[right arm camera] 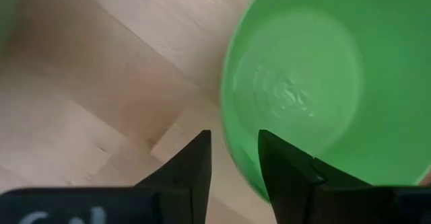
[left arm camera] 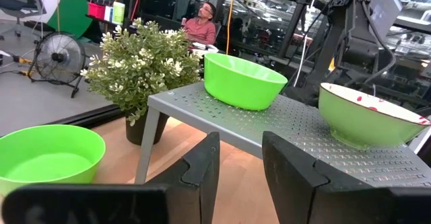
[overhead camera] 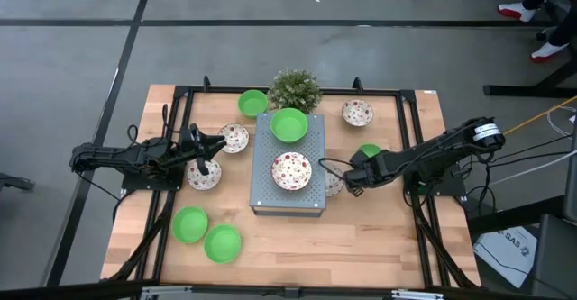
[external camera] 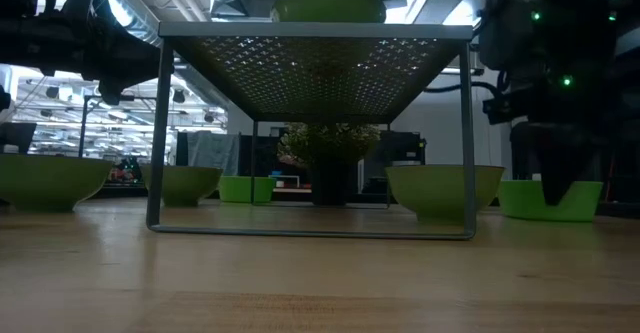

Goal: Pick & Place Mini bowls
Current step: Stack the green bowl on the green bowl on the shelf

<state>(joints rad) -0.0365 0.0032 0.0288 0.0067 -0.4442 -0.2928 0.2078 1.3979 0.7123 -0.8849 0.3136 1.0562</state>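
Observation:
My right gripper takes hold of the green mini bowl by its rim (right arm camera: 232,146) next. Then the bowl is free to move onto the stand's stack.
A grey perforated stand (overhead camera: 287,196) holds one plain green mini bowl (overhead camera: 288,125) and one speckled bowl (overhead camera: 291,171). More bowls rest on their bases on the wood: speckled ones (overhead camera: 234,138) (overhead camera: 204,174) (overhead camera: 358,113) and green ones (overhead camera: 252,102) (overhead camera: 189,224). My right gripper (right arm camera: 234,167) points down at a green bowl (right arm camera: 303,83) right of the stand. It is open, one finger over the bowl's inside and one outside its rim. My left gripper (left arm camera: 239,167) is open and empty, left of the stand, facing it.
A bushy potted plant (overhead camera: 296,89) stands at the stand's far edge. Another speckled bowl (overhead camera: 332,186) sits next to my right gripper. A green bowl (overhead camera: 223,243) lies near the front left. Bare wood lies along the near edge, in front of the stand.

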